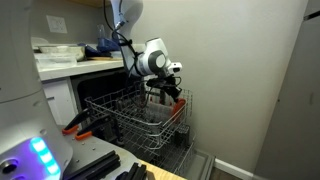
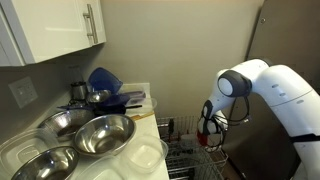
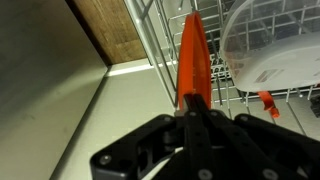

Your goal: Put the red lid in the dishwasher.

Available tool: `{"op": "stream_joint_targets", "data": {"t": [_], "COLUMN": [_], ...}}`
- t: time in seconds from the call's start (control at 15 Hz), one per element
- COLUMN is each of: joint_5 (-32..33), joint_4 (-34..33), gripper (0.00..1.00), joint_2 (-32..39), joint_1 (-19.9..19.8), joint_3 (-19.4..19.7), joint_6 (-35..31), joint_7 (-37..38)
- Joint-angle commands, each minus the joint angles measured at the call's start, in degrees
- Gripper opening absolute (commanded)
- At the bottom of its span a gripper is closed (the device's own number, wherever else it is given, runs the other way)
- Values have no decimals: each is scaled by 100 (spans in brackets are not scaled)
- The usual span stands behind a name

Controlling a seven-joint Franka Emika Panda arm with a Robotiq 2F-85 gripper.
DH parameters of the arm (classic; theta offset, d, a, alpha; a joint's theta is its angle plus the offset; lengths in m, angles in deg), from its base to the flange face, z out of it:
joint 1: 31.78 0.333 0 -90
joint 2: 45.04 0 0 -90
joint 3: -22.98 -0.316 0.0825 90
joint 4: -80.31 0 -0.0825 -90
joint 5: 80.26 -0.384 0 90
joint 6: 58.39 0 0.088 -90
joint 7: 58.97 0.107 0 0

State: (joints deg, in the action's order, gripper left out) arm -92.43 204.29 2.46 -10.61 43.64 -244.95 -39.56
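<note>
My gripper will let go of the lid, since the red lid's lower edge (image 3: 191, 20) reaches down between the rack wires, below the rack's top rim.
My gripper (image 3: 195, 108) is shut on the red lid (image 3: 193, 55), which I see edge-on as a thin red-orange strip sticking out past the fingertips. In both exterior views the gripper (image 1: 170, 92) (image 2: 210, 128) hangs over the far end of the dishwasher's pulled-out grey wire rack (image 1: 130, 112) (image 2: 188, 160), with the lid (image 1: 178, 100) already down in the rack, among the prongs. In the wrist view the rack wires (image 3: 160, 45) lie directly behind the lid. The dishwasher's dark cavity (image 1: 95, 90) sits under the counter.
A clear plastic container (image 3: 265, 45) lies in the rack beside the lid. Black clamps with orange tips are at the rack's near side. Metal bowls (image 2: 100, 135) and blue plastic items (image 2: 105, 80) stand on the counter. A wall is close behind the rack.
</note>
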Motion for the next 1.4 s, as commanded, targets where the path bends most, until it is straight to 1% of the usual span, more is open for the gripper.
{"op": "stream_joint_targets", "data": {"t": [0.0, 0.07, 0.13, 0.33, 0.53, 0.67, 0.87, 1.0, 1.33], "joint_5": [-166, -190, -204, -276, -312, -314, -309, -304, -291], "joint_4": [-36, -50, -58, -69, -48, 15, 145, 218, 352], "gripper": [0, 27, 28, 45, 65, 77, 97, 100, 100], "joint_2": [14, 22, 23, 14, -20, -115, -331, -508, -820], "joint_1": [-40, -23, -26, -25, 0, 34, 82, 147, 278], "joint_3": [-17, 2, 3, 9, 27, 48, 83, 155, 317], "joint_6": [-27, -20, -20, -24, -15, 7, -23, 30, 80], "joint_7": [-111, -86, -83, -71, -70, -88, -113, -127, -135]}}
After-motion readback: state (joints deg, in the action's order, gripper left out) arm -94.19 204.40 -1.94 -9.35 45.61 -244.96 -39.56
